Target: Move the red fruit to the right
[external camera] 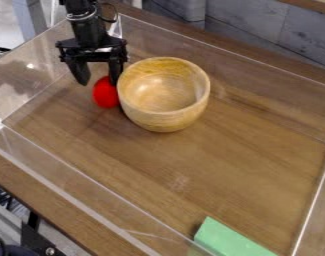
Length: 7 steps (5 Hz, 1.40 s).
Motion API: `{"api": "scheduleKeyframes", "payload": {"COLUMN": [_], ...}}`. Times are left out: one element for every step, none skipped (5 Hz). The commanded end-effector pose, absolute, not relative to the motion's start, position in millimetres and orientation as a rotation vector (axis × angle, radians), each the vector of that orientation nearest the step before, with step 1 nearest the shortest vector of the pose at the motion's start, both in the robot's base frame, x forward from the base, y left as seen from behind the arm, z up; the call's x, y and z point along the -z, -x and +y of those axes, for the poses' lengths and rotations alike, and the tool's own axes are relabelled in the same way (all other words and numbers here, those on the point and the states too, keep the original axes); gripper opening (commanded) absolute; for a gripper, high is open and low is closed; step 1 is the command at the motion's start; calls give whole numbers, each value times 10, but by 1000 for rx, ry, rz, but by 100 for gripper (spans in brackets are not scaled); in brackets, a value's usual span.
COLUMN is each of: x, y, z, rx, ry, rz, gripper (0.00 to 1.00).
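Note:
The red fruit should go to the other side of the wooden bowl [165, 93], so next my gripper should grab it by its rounded top [105, 84] and then move it there.
The red fruit [106, 93] is a small bright red ball on the wooden table, tucked against the left side of the wooden bowl [165, 93]. My black gripper [94, 74] points straight down just above and slightly left of the fruit. Its fingers stand open with nothing between them, one fingertip on each side above the fruit's top. The lower right part of the fruit is hidden by the bowl's rim.
Clear plastic walls [25, 75] fence the wooden table [192, 170] on all sides. A flat green block [238, 243] lies at the front right corner. The bowl stands directly right of the fruit.

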<state>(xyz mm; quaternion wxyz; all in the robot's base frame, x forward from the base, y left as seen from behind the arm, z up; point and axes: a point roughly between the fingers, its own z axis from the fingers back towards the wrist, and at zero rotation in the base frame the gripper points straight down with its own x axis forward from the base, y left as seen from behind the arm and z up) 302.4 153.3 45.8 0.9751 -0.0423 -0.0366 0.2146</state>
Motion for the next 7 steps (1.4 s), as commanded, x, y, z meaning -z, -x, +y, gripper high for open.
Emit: {"api": "scheduleKeyframes", "payload": {"x": [-412,-259,-204,-311,-425,-564,-724], "y": [-3060,-3053,-3051,-3045,-3038,-3123,-3208], "z": [1531,1457,1387,1437,1482,1480,1473], "rx": [-452,-444,-433,-458,-482,-440,-398], "ry": [68,63,62,67,72,80,89], "rz": [-88,-69,-71,-98,-128,-155,-185], "gripper": [100,0,0,0,0,0,0]}}
